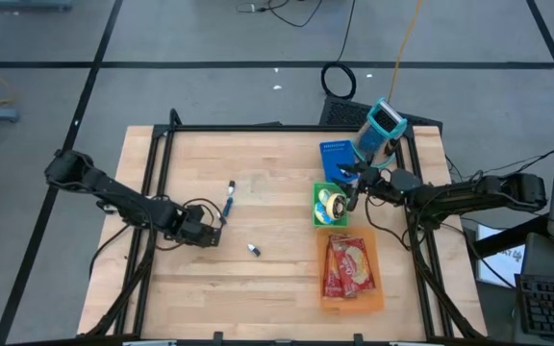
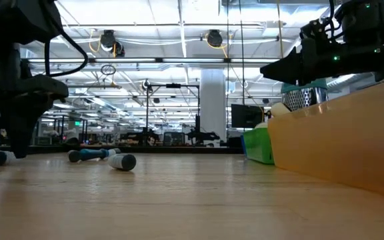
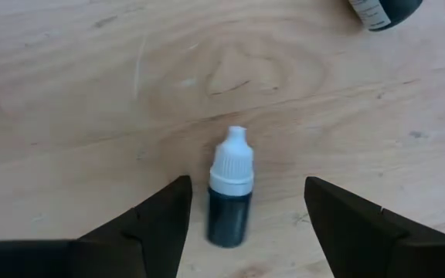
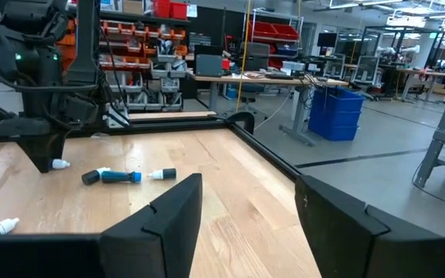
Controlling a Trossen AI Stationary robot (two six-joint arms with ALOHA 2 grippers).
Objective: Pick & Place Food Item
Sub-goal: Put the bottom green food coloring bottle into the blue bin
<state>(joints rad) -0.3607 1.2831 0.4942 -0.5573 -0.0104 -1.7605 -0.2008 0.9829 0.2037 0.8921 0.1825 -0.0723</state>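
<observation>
The left gripper grabs the bottle by its dark body next, leaving the dropper bottle's white cap free for my right gripper to take.
A small dropper bottle with a white cap and a dark body lies on its side on the wooden table. My left gripper points down over it, open, one finger on either side and neither touching. In the high view this gripper is left of the table's middle and hides the bottle. A red food packet lies in the orange bin at the near right. My right gripper is open and has nothing between its fingers. It hovers level over the green bin.
The green bin holds a roll of tape, and a blue box sits behind it. A blue marker and another small bottle lie near my left gripper. A blue-white device stands at the far right.
</observation>
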